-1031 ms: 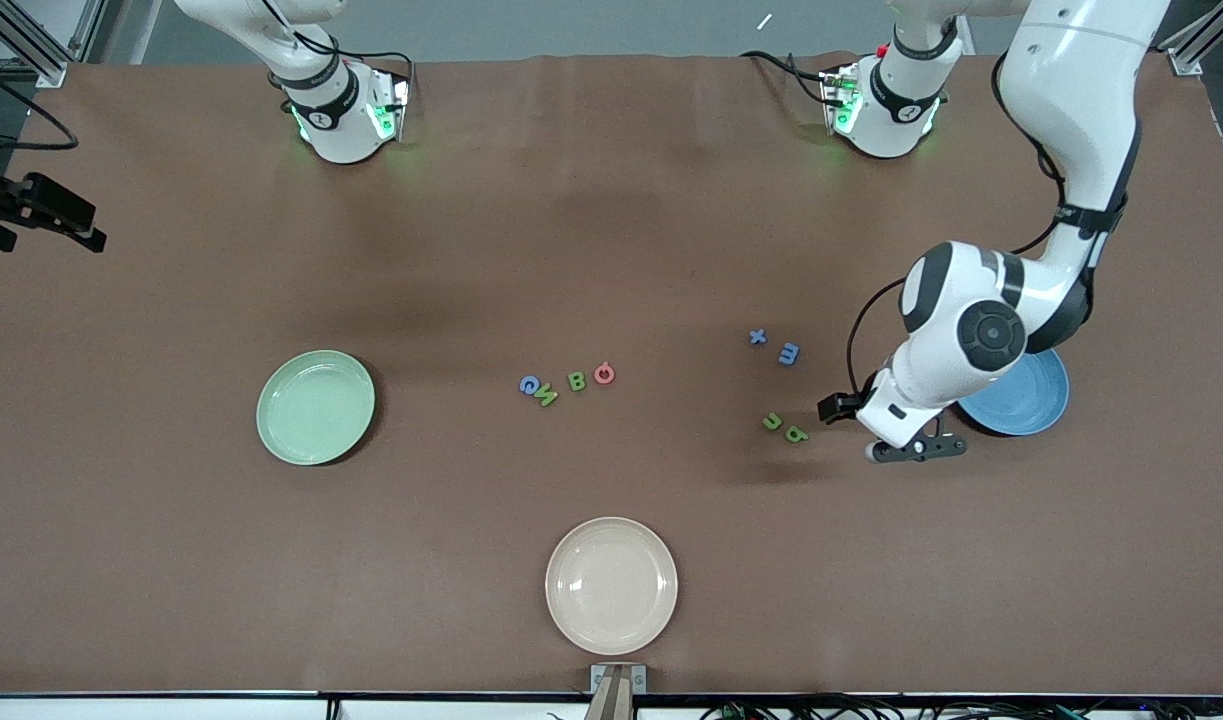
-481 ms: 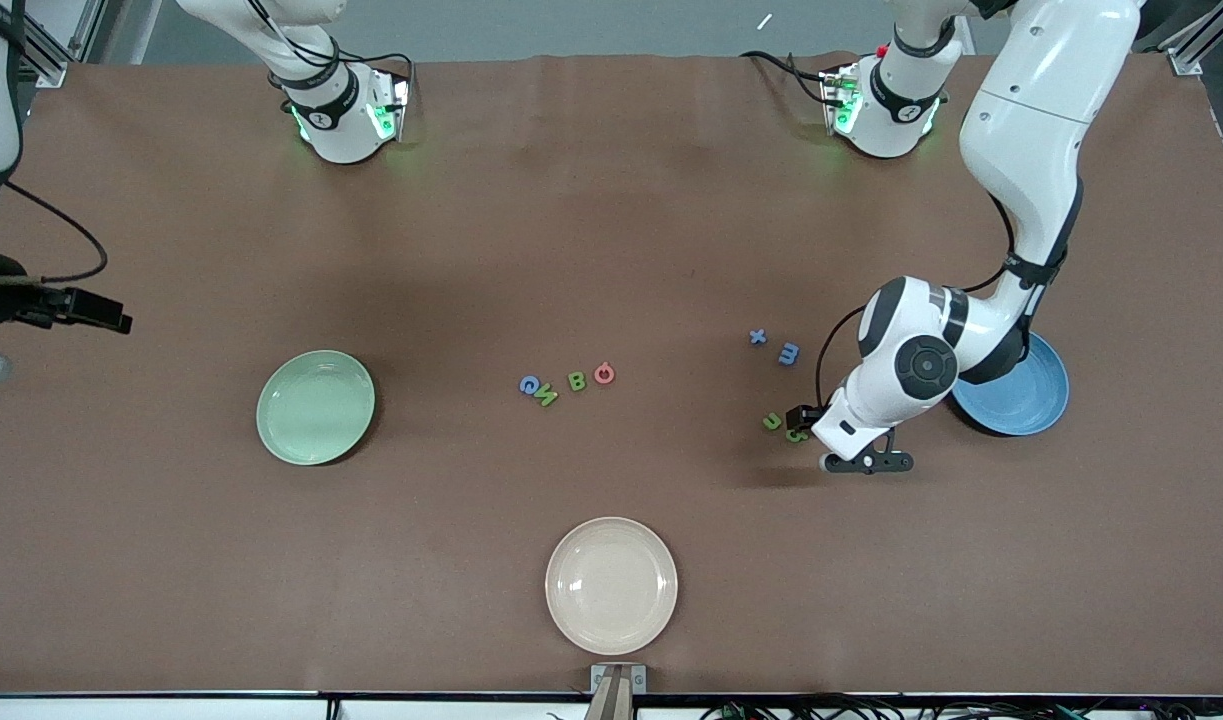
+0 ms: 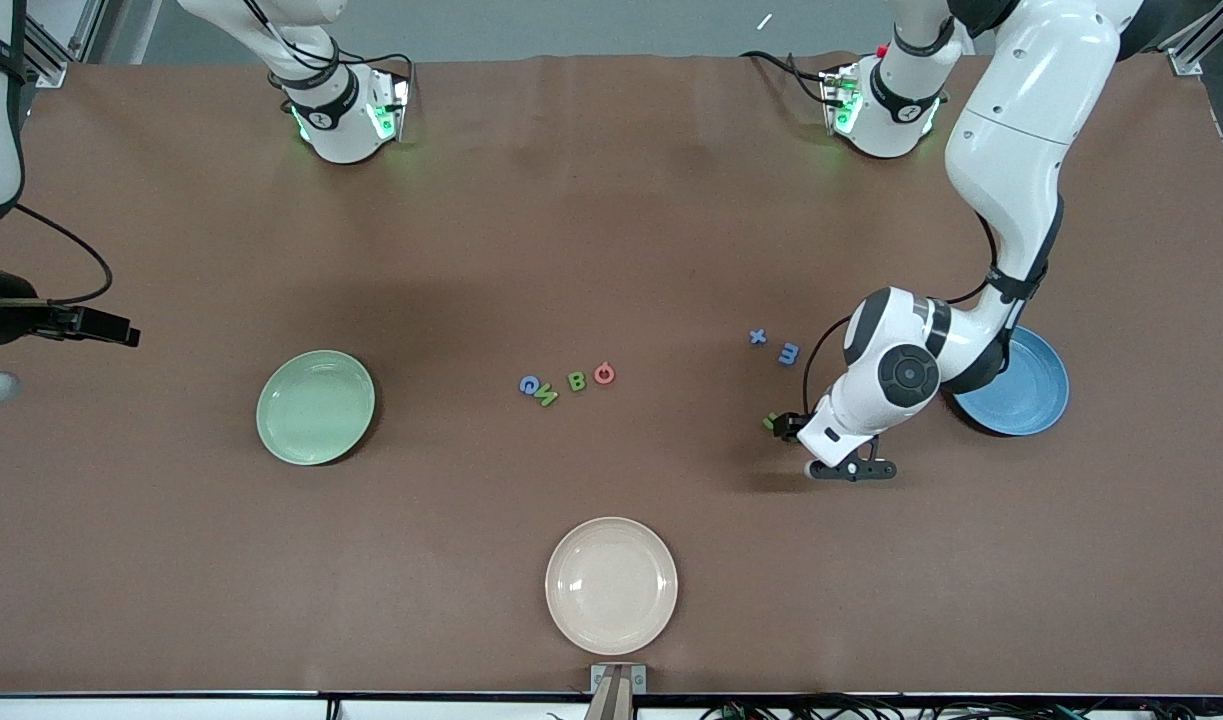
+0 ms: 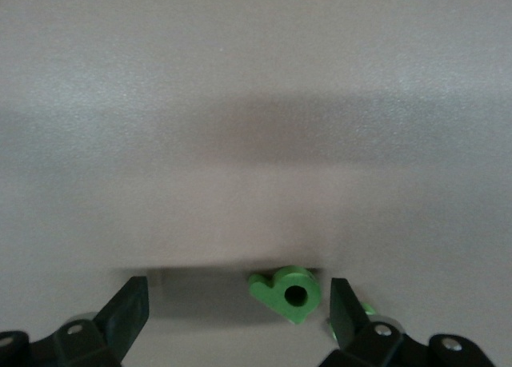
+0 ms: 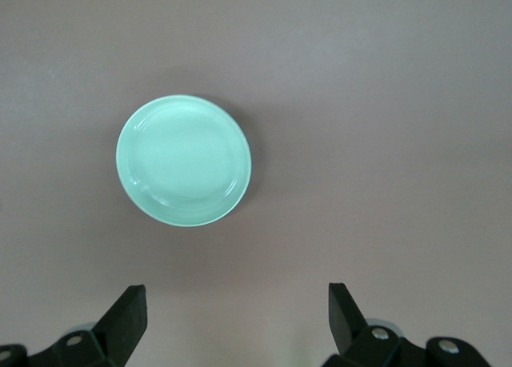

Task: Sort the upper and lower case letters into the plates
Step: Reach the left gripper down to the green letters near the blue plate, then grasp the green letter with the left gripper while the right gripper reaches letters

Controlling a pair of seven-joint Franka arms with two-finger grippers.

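Note:
The left gripper's fingers reach down beside the green letter on the tabletop. They would hold the letter if they closed now.
My left gripper is open, low over the table beside the blue plate. A small green letter lies on the table between its fingers, close to one fingertip and not gripped. A second green letter shows beside the left hand. A blue plus and a blue m lie farther from the front camera. Mid-table sit a blue letter, a green N, a green B and a pinkish one. My right gripper hangs open and empty, high near the pale green plate.
A cream-beige plate sits near the table edge closest to the front camera. The pale green plate lies toward the right arm's end. The left arm's elbow hangs over part of the blue plate. Both arm bases stand along the table's back edge.
The left hand has moved from beside the blue plate over to the green letters and now covers one of them. The right arm has come further into view at its end of the table.

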